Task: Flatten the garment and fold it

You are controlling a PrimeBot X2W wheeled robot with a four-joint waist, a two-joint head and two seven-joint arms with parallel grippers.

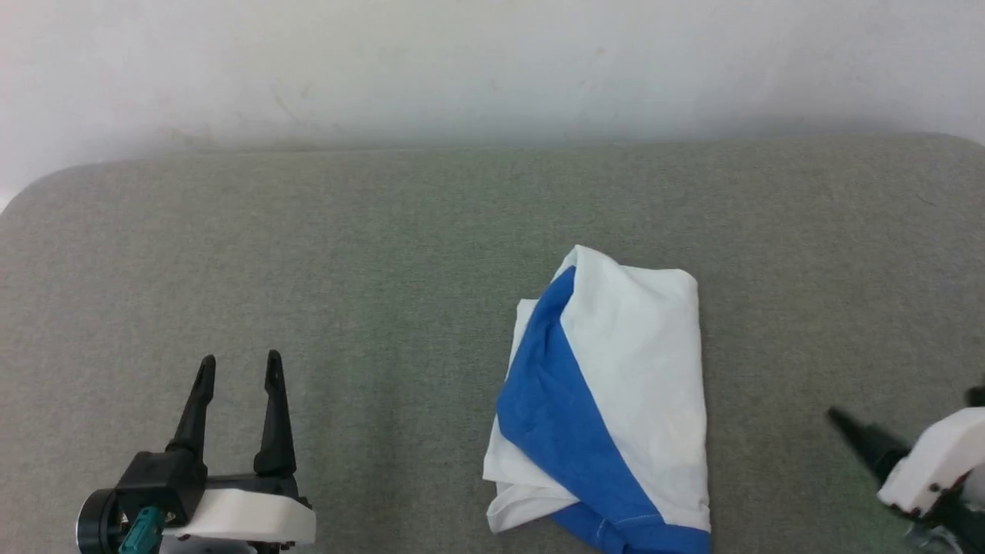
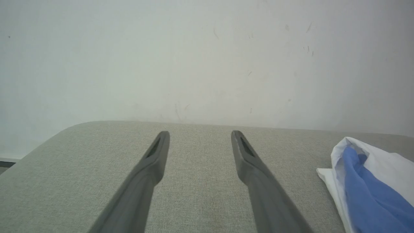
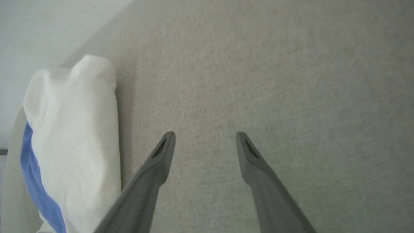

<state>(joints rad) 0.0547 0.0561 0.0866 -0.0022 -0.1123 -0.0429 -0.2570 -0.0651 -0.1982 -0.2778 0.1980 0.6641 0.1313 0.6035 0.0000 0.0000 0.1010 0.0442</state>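
The right gripper grabs the folded bundle (image 1: 616, 400) by its long white edge (image 1: 703, 397) next, to move it over to the right edge of the table.
The garment (image 1: 616, 400) lies folded into a compact white and bright blue bundle near the front middle of the grey padded table (image 1: 385, 246). A blue band runs diagonally across it. It also lies at the right edge of the left wrist view as garment (image 2: 372, 184) and at the left of the right wrist view as garment (image 3: 71, 139). My left gripper (image 1: 240, 368) hovers open at the lower left, well left of the bundle, fingers (image 2: 155, 155) spread over bare fabric. My right gripper (image 3: 205, 137) is open with nothing between its fingers, to the right of the bundle; its one visible finger (image 1: 862, 435) shows in the head view.
A pale wall (image 1: 492, 69) rises directly behind the table's far edge. The table's back left corner (image 1: 46, 192) is rounded. Bare grey surface stretches left, right and behind the bundle.
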